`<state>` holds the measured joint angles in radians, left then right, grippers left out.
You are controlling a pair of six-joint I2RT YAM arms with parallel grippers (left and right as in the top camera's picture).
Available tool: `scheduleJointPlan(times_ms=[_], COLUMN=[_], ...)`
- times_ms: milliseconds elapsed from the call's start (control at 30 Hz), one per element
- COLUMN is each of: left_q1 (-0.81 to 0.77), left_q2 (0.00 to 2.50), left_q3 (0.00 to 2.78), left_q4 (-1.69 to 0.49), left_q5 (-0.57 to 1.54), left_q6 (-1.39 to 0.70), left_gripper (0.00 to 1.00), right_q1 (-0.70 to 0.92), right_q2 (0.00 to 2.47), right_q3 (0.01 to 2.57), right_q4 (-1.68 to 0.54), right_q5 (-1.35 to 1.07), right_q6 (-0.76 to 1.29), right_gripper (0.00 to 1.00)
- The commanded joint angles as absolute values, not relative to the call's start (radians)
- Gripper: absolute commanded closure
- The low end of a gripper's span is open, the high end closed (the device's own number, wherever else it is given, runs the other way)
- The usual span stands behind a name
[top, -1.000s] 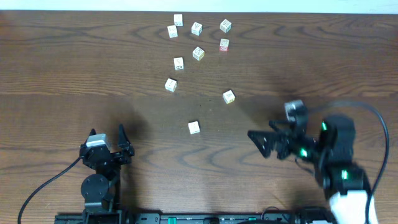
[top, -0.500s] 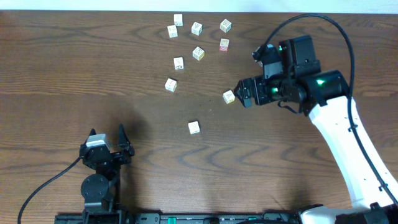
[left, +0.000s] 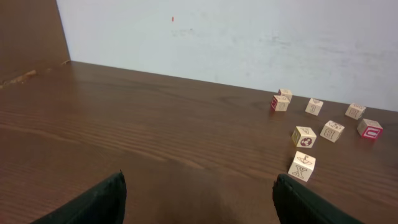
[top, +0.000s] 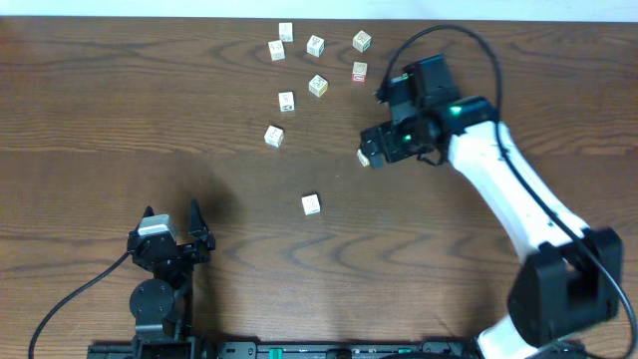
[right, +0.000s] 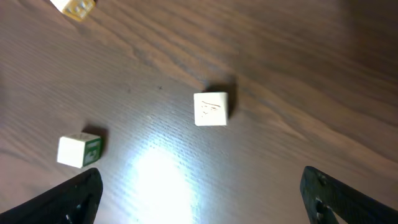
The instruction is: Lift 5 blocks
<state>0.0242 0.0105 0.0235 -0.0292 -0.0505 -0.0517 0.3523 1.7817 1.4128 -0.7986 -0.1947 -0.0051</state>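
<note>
My right gripper is going to lift the block with the letter A on top. It will grab the block by its opposite sides next, so the block's top stays free during the lift.
Several small cream blocks lie scattered on the far half of the wooden table point(top: 120, 110). One block point(top: 311, 204) lies alone nearest the front. Another block point(top: 363, 157) shows just at the tips of my right gripper point(top: 371, 148), which hangs open over it and partly hides it. In the right wrist view, a block point(right: 211, 109) with a drawn face lies ahead of the open right gripper point(right: 205, 208), and a green-faced block point(right: 80, 150) lies by the left finger point(right: 78, 198). My left gripper point(top: 175, 231) stands open at the front left, empty point(left: 199, 211).
The left wrist view shows several blocks at the right, the closest an X-marked block point(left: 302, 167), with a red-marked block point(left: 369, 129) farther off. A pale wall point(left: 249, 37) runs behind the table's far edge. A cable point(top: 439, 35) loops above the right arm.
The right arm has swung from the front right corner up to mid-table and left, its open gripper now over a block. The left arm has not moved.
</note>
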Motion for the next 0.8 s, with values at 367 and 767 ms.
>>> scheduleJointPlan(times_ms=[367, 767], left_q1=[0.022, 0.022], left_q2=[0.004, 0.004], left_q3=[0.005, 0.005], left_q4=[-0.067, -0.067], left_q5=[-0.060, -0.060], left_q6=[-0.053, -0.053], left_gripper=[0.24, 0.24], right_q1=[0.392, 0.393], right_q2=[1.969, 2.058], right_q3=[1.411, 1.411], right_q4=[-0.664, -0.621], right_q5=[-0.210, -0.184], right_q6=[-0.130, -0.133], right_gripper=[0.18, 0.31])
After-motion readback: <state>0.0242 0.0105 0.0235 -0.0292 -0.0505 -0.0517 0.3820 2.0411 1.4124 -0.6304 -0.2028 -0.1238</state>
